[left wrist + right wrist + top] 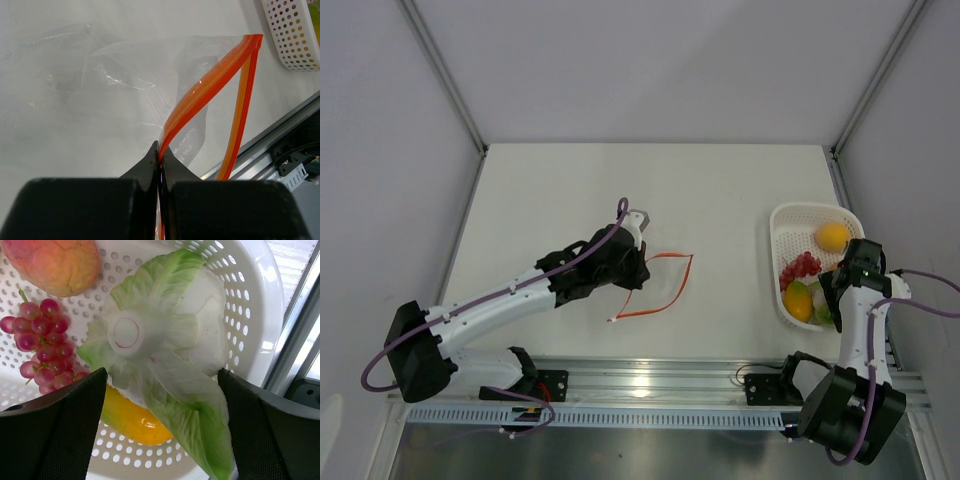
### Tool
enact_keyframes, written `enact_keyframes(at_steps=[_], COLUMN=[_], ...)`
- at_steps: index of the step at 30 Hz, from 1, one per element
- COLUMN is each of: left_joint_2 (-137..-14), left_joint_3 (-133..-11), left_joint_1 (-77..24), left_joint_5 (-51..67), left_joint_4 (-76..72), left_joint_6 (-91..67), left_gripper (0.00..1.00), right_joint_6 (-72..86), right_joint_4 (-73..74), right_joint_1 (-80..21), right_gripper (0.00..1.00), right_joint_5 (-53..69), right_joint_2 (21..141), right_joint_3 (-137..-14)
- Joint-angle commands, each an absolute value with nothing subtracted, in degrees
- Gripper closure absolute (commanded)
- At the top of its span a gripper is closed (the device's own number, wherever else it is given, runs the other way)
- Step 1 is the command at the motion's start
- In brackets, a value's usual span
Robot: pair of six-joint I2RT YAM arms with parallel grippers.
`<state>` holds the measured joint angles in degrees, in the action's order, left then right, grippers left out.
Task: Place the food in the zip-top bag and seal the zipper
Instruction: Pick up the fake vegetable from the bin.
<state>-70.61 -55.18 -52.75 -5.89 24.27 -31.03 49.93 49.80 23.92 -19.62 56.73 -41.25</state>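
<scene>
The white-green vegetable needs to be gripped next by its loose green leaf (823, 313) (193, 419) with my right gripper, so that its bulky body stays free to go into the bag.
The clear zip-top bag (115, 95) lies on the white table with its red-orange zipper (665, 290) held open in a loop. My left gripper (638, 268) is shut on one strip of the zipper (200, 97) and lifts it. My right gripper (835, 300) is open over the white basket (782, 228), its fingers on either side of the white-green vegetable piece (165, 340), not closed on it. Under the vegetable lies a yellow fruit (132, 420). A red berry cluster (42, 342) and an orange fruit (55, 262) lie in the basket too.
The perforated white basket wall (250, 295) curves close round the right fingers. A metal rail (650, 378) runs along the table's near edge. The basket corner also shows in the left wrist view (295, 35).
</scene>
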Motion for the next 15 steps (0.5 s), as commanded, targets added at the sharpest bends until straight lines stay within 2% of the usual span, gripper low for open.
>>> enact_keyframes(at_steps=[1,6,15], left_joint_2=[-70.7,-70.4,-70.8], left_joint_3=[-54.9,-54.6,-54.9], left_joint_1=[-52.3,-52.3,-52.2], left_joint_5=[-5.0,-4.7,-4.3], left_joint_4=[21.7,21.5,21.3], left_joint_6=[-30.6,-30.8,-30.5], left_gripper=[0.99,0.99,0.99], right_joint_6=[50.9,50.6,50.1], right_joint_4=[48.9,47.1,42.9], right_joint_1=[24.3,24.3,24.3], right_gripper=[0.07,0.01,0.01], right_joint_5=[-20.8,-20.4,-20.9], right_joint_2=[57.7,59.9,65.3], right_joint_3=[-39.9,-39.4,-37.3])
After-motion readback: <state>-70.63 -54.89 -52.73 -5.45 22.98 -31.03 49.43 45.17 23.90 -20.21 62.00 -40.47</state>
